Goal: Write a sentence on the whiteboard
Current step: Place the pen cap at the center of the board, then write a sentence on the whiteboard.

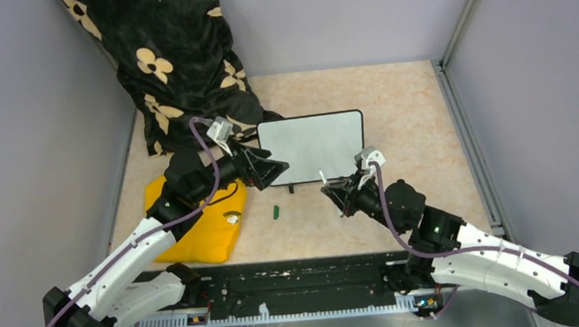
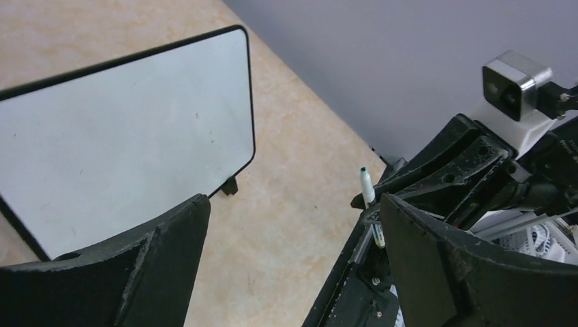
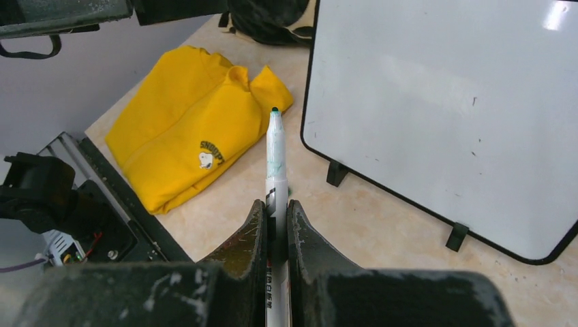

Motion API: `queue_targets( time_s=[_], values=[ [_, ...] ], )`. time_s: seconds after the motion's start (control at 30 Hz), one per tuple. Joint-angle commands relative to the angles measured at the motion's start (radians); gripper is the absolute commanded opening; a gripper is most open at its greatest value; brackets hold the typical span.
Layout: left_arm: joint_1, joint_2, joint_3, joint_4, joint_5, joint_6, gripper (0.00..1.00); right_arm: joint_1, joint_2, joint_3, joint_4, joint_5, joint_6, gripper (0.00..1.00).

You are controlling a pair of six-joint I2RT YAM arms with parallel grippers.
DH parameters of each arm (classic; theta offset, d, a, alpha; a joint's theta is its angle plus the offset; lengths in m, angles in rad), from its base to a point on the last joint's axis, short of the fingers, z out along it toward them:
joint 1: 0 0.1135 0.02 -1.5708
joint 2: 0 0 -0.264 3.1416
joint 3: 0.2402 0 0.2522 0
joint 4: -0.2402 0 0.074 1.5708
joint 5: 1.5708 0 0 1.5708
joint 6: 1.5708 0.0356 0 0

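Observation:
I need to grab the marker's green-tip end (image 1: 322, 176) (image 2: 365, 178) with my left gripper next. The marker's rear body then stays free for my right gripper to regrip for writing.
The whiteboard (image 1: 312, 146) stands tilted on its two black feet at the table's middle. Its face is blank in every view; no green sentence shows on it. It also shows in the left wrist view (image 2: 123, 129) and the right wrist view (image 3: 443, 102). My left gripper (image 1: 275, 170) is open and empty at the board's lower left corner (image 2: 293, 204); whether it touches the frame I cannot tell. My right gripper (image 1: 333, 187) is shut on a white marker (image 3: 275, 157) with a bare green tip, held just in front of the board's lower right edge. The jaws pinch the barrel (image 3: 276, 204).
A small green cap (image 1: 275, 211) lies on the table in front of the board. A folded yellow garment (image 1: 197, 218) lies at the left. A black blanket with cream flowers (image 1: 176, 55) is heaped at the back left. Grey walls close in both sides.

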Motion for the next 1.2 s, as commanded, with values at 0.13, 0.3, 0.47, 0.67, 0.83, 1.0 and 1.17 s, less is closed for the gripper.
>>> queue_targets(
  time_s=[0.13, 0.3, 0.47, 0.67, 0.83, 1.0, 1.17],
  values=[
    [-0.007, 0.048, -0.102, 0.447, 0.455, -0.007, 0.99, 0.006, -0.002, 0.054, 0.165, -0.271, -0.093, 0.0],
    [-0.005, 0.058, -0.134, 0.524, 0.548, -0.051, 0.99, 0.006, 0.083, 0.135, 0.105, -0.384, -0.124, 0.0],
    [-0.005, 0.039, -0.155, 0.548, 0.585, -0.078, 0.96, 0.006, 0.144, 0.153, 0.145, -0.448, -0.123, 0.0],
    [-0.004, 0.042, -0.171, 0.615, 0.659, -0.13, 0.81, 0.006, 0.172, 0.148, 0.203, -0.499, -0.123, 0.0],
    [-0.005, 0.066, -0.164, 0.623, 0.693, -0.147, 0.67, 0.006, 0.175, 0.141, 0.224, -0.536, -0.115, 0.0],
    [-0.005, 0.092, -0.164, 0.656, 0.714, -0.169, 0.48, 0.006, 0.175, 0.134, 0.219, -0.548, -0.113, 0.0],
    [-0.005, 0.104, -0.164, 0.664, 0.717, -0.178, 0.44, 0.006, 0.179, 0.128, 0.224, -0.555, -0.112, 0.0]
  ],
)
